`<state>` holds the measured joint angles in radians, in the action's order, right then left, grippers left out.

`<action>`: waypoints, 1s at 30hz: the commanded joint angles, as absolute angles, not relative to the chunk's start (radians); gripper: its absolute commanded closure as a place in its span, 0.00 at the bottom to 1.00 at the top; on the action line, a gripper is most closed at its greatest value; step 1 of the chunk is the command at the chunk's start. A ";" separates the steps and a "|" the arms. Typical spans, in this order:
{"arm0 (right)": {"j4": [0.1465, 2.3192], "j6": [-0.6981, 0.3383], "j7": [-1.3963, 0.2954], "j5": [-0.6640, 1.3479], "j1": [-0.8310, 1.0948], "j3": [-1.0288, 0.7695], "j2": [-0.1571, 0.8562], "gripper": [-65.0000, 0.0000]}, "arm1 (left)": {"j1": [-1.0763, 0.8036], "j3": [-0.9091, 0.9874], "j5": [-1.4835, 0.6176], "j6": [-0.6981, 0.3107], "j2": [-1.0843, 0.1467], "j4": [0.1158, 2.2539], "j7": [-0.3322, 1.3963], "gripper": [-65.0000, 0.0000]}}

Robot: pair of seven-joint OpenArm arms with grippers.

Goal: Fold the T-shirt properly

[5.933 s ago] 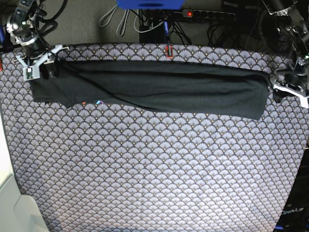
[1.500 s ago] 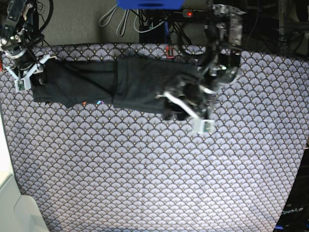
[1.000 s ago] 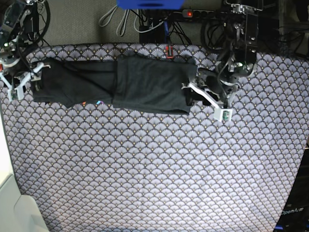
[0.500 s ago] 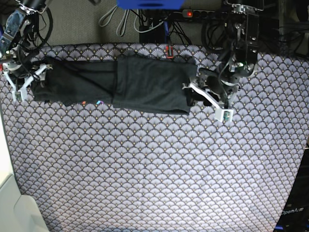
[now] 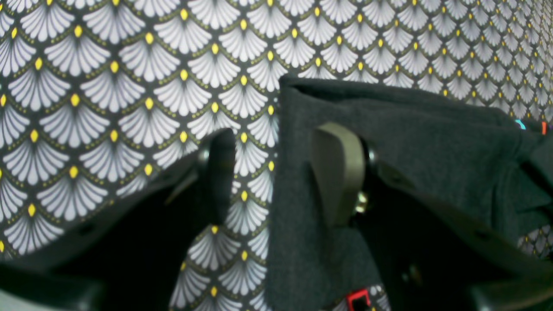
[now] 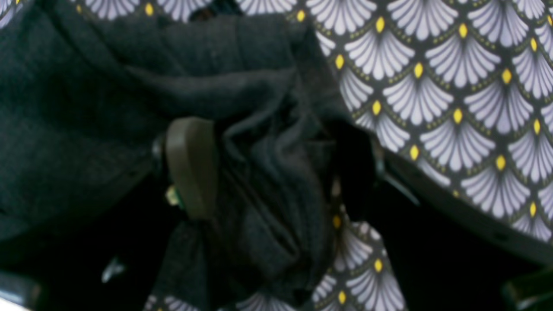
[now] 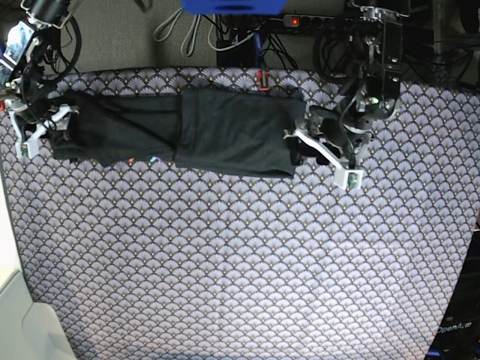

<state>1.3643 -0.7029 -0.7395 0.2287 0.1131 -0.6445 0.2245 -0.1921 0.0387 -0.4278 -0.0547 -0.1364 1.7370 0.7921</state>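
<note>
In the right wrist view the bunched shirt fabric rises between my lowered fingers, so my right gripper closes on it next.
The black T-shirt (image 7: 232, 131) lies as a long strip across the far part of the patterned cloth, with its right part folded over to the left. A bit of its coloured print (image 7: 154, 159) shows at the front edge. My left gripper (image 7: 322, 159) is open at the shirt's right fold edge. In the left wrist view the gripper (image 5: 276, 172) straddles that edge of the shirt (image 5: 432, 142). My right gripper (image 7: 41, 129) is at the shirt's left end. In the right wrist view the gripper (image 6: 272, 172) is open, with bunched shirt fabric (image 6: 86, 86) between its jaws.
The grey fan-scale cloth (image 7: 240, 262) covers the whole table. A small red clip (image 7: 262, 79) sits at its far edge. A power strip (image 7: 322, 22) and cables lie behind the table. A white object (image 7: 22, 322) is at the front left corner.
My left gripper carried the shirt's right end over to the left, let it go and drew back to the fold edge. My right gripper has shifted slightly down at the left end.
</note>
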 commanded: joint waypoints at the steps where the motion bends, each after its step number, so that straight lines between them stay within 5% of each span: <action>1: 1.343 -0.698 -0.831 0.200 0.113 -0.639 0.237 0.34 | -0.186 0.041 -0.435 -0.059 -0.142 1.759 0.776 0.52; 20: 1.342 -0.698 -0.868 0.237 0.119 -0.633 0.246 0.37 | -0.199 0.042 -0.435 -0.059 -0.156 1.781 0.776 0.52; 23: 1.342 -0.698 -0.868 0.237 0.120 -0.631 0.246 0.51 | -0.199 0.042 -0.435 -0.059 -0.156 1.781 0.776 0.52; 28: 1.342 -0.698 -0.906 0.234 0.120 -0.631 0.245 0.96 | -0.211 0.042 -0.435 -0.059 -0.156 1.781 0.774 0.52; 30: 1.342 -0.698 -0.924 0.234 0.119 -0.631 0.246 1.00 | -0.213 0.042 -0.435 -0.059 -0.156 1.781 0.774 0.52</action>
<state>1.3510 -0.7063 -0.8211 0.3199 0.1055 -0.6327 0.2409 -0.2214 0.0414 -0.4240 -0.0544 -0.1528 1.7607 0.7933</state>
